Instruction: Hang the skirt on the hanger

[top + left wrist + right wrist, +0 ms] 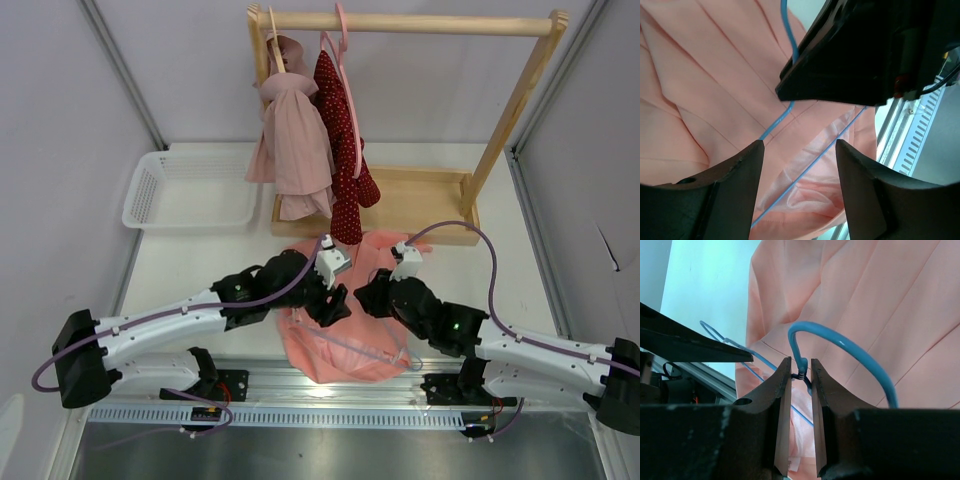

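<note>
The left gripper grabs the hanger by the wire (354,299) beside its twisted neck next, which leaves the hook free to hang the skirt.
The salmon-pink skirt (335,345) lies rumpled on the table at the near middle, beneath my two grippers. The thin light-blue wire hanger (350,345) lies across it. My right gripper (365,295) is shut on the hanger's twisted neck; in the right wrist view the blue hook (860,358) arcs up over the skirt (880,300) from between the closed fingers (801,365). My left gripper (332,300) is open just above the skirt (715,75). One hanger wire (810,165) runs diagonally between its fingers (799,150), and nothing is held.
A wooden rack (405,22) at the back holds a dusty-pink garment (293,140), a dark red dotted garment (340,150) and a pink hanger (345,40). A white basket (190,190) stands at back left. A metal rail (330,385) runs along the near edge.
</note>
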`<state>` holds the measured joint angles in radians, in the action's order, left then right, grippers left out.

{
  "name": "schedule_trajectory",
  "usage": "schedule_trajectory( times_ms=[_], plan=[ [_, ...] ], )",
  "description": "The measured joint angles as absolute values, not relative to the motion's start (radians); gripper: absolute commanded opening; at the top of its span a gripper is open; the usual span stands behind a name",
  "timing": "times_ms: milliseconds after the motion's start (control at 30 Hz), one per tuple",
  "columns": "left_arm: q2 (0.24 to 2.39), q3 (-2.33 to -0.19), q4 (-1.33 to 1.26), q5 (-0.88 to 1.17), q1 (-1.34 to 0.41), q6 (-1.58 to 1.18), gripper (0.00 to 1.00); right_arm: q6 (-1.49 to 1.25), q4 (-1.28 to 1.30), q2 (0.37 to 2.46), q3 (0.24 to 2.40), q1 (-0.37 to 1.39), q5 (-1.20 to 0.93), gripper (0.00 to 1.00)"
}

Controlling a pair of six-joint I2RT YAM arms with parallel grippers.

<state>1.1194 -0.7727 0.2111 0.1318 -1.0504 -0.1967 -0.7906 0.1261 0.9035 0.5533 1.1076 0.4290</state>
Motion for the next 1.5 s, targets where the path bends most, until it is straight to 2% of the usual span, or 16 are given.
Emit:
schedule_trajectory(
  times_ms=[167, 367, 500, 733, 867, 933, 967, 1033, 1067, 1133, 1233, 1267, 1433, 1500],
  plan=[
    [1.107, -0.834, 0.225, 0.146, -1.043, -0.152, 0.71, -0.791, 0.136, 0.894, 0.553, 1.116, 0.430, 0.00],
    [1.122, -0.854, 0.250, 0.242, -0.952, -0.099, 0.72, -0.791, 0.141, 0.894, 0.553, 1.129, 0.430, 0.00],
    [1.193, -0.861, 0.273, 0.320, -0.929, -0.065, 0.79, -0.791, 0.141, 0.894, 0.553, 1.131, 0.430, 0.00],
    [1.309, -0.900, 0.303, 0.422, -0.920, -0.037, 0.74, -0.791, 0.141, 0.893, 0.553, 1.131, 0.430, 0.00],
    [1.351, -0.925, 0.307, 0.462, -0.905, -0.020, 0.68, -0.788, 0.143, 0.885, 0.553, 1.131, 0.430, 0.00],
    [1.359, -0.926, 0.309, 0.476, -0.903, -0.017, 0.61, -0.784, 0.145, 0.878, 0.553, 1.126, 0.429, 0.00],
    [1.361, -0.926, 0.310, 0.480, -0.903, -0.015, 0.53, -0.783, 0.145, 0.874, 0.553, 1.123, 0.429, 0.00],
    [1.361, -0.926, 0.310, 0.485, -0.902, -0.012, 0.45, -0.780, 0.146, 0.869, 0.553, 1.116, 0.426, 0.00],
    [1.361, -0.926, 0.309, 0.486, -0.902, -0.009, 0.38, -0.780, 0.146, 0.867, 0.553, 1.113, 0.424, 0.00],
    [1.361, -0.925, 0.308, 0.484, -0.898, -0.010, 0.34, -0.774, 0.147, 0.862, 0.553, 1.106, 0.416, 0.00],
    [1.361, -0.923, 0.297, 0.483, -0.896, -0.018, 0.22, -0.766, 0.149, 0.858, 0.553, 1.092, 0.402, 0.00],
    [1.361, -0.921, 0.294, 0.484, -0.894, -0.022, 0.15, -0.765, 0.149, 0.857, 0.553, 1.087, 0.398, 0.00],
    [1.360, -0.905, 0.262, 0.522, -0.896, -0.047, 0.01, -0.752, 0.155, 0.856, 0.553, 1.066, 0.389, 0.00],
    [1.359, -0.896, 0.245, 0.532, -0.896, -0.058, 0.00, -0.747, 0.157, 0.856, 0.553, 1.063, 0.384, 0.00]
  ],
)
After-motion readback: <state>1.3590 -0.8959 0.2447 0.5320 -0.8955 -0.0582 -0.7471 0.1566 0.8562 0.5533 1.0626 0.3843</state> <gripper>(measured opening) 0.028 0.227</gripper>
